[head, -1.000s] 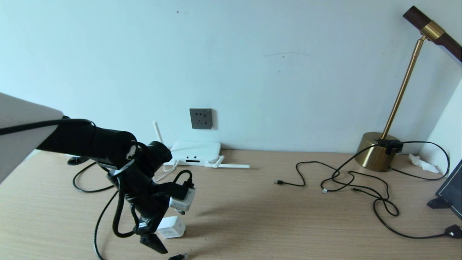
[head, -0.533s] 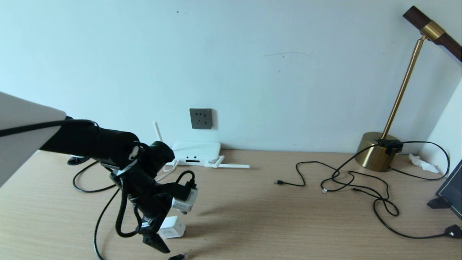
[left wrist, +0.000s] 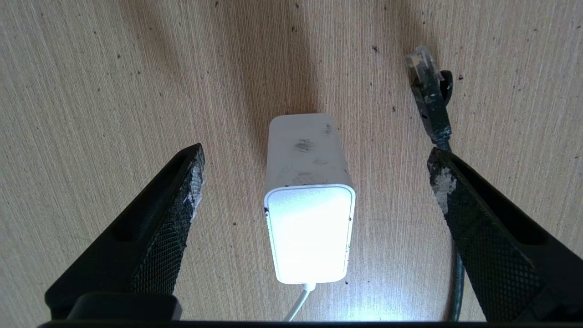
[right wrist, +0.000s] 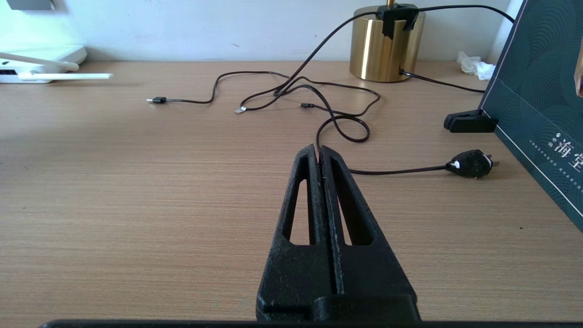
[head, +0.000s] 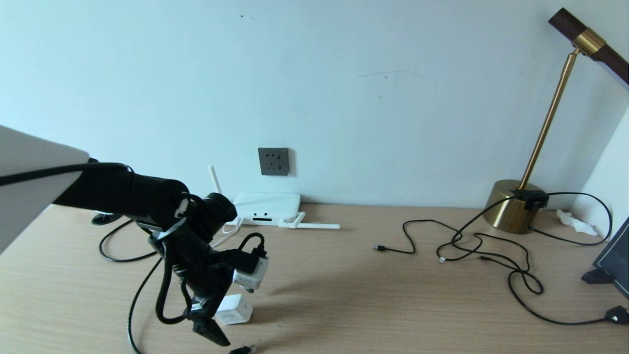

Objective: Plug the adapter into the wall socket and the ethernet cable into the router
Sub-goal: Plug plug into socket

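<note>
The fingers of my left gripper reach down around the white adapter (head: 235, 309), near the ethernet plug, and closing now would catch it, so my left gripper closes next.
The white cube adapter (left wrist: 309, 214) stands on the wooden desk with its thin white cord (left wrist: 298, 305) leading off. My left gripper (left wrist: 315, 152) hovers over it, open wide, one finger on each side and both clear of it. In the head view the adapter (head: 235, 309) is partly hidden by the left gripper (head: 211, 332). The ethernet cable's plug (left wrist: 428, 105) with its clear tip lies just beside one finger. The dark-grey wall socket (head: 273, 161) is on the wall above the white router (head: 266, 206). My right gripper (right wrist: 319, 150) is shut and empty, low over the desk.
A brass lamp (head: 513, 211) stands at the back right. Thin black cables (head: 471, 246) sprawl in front of it, ending in a black plug (head: 616, 314). A dark box (head: 616, 260) leans at the right edge. The ethernet cable (head: 132, 305) loops along the left.
The left arm has edged very slightly to the right over the adapter. Its fingers stay open, and nothing else has moved.
</note>
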Available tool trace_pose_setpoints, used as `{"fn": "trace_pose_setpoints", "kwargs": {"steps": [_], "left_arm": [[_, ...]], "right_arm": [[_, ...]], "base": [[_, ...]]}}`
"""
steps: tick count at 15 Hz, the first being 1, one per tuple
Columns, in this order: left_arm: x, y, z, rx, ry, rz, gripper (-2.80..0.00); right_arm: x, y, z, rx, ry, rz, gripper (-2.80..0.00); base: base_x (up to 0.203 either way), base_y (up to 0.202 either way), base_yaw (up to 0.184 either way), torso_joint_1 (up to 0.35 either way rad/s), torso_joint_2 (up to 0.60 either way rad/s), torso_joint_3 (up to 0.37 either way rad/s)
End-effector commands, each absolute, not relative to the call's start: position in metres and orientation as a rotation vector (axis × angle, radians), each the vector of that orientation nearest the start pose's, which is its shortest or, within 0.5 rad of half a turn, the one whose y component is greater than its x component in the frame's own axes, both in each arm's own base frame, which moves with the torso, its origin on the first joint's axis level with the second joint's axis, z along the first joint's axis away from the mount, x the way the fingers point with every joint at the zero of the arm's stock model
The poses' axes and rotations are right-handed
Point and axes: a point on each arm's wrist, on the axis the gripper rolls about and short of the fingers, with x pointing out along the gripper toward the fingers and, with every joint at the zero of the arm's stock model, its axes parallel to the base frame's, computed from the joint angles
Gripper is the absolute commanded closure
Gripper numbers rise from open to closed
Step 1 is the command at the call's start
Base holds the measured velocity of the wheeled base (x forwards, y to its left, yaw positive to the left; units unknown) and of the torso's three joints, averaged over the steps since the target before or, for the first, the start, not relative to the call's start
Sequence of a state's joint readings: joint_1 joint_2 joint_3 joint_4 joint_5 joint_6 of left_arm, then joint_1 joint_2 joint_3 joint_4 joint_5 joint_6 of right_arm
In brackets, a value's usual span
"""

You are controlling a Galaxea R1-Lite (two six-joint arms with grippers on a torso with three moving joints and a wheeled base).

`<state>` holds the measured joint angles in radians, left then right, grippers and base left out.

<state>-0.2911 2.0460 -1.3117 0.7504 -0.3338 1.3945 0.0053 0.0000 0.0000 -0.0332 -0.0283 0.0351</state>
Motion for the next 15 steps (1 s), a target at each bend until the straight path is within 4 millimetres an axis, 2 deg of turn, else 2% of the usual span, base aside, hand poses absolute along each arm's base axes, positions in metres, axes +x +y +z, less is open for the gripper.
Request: {"fn": "trace_pose_setpoints", "kwargs": {"steps": [1,13,14,15], "left_arm": [[0.3094,-0.1006,0.1058,1.044,0.88,-1.448,-2.8],[0.3076,-0.1,0.103,1.026,0.913,-1.465,-2.8],[0.3067,-0.0997,0.1034,1.024,0.92,-1.468,0.0],[0.3067,-0.0998,0.103,1.022,0.922,-1.47,0.0]], "right_arm": [[-0.0221,-0.0008,0.0764,0.036,-0.025,-0.023,0.0],[-0.0221,-0.0008,0.0764,0.036,-0.025,-0.021,0.0],[-0.0221,-0.0008,0.0764,0.036,-0.025,-0.023,0.0],[-0.0221,-0.0008,0.0764,0.036,-0.025,-0.022,0.0]], "base": [[0.0,0.0,0.0,0.0,0.0,0.0],[0.0,0.0,0.0,0.0,0.0,0.0],[0.0,0.0,0.0,0.0,0.0,0.0],[0.0,0.0,0.0,0.0,0.0,0.0]]}}
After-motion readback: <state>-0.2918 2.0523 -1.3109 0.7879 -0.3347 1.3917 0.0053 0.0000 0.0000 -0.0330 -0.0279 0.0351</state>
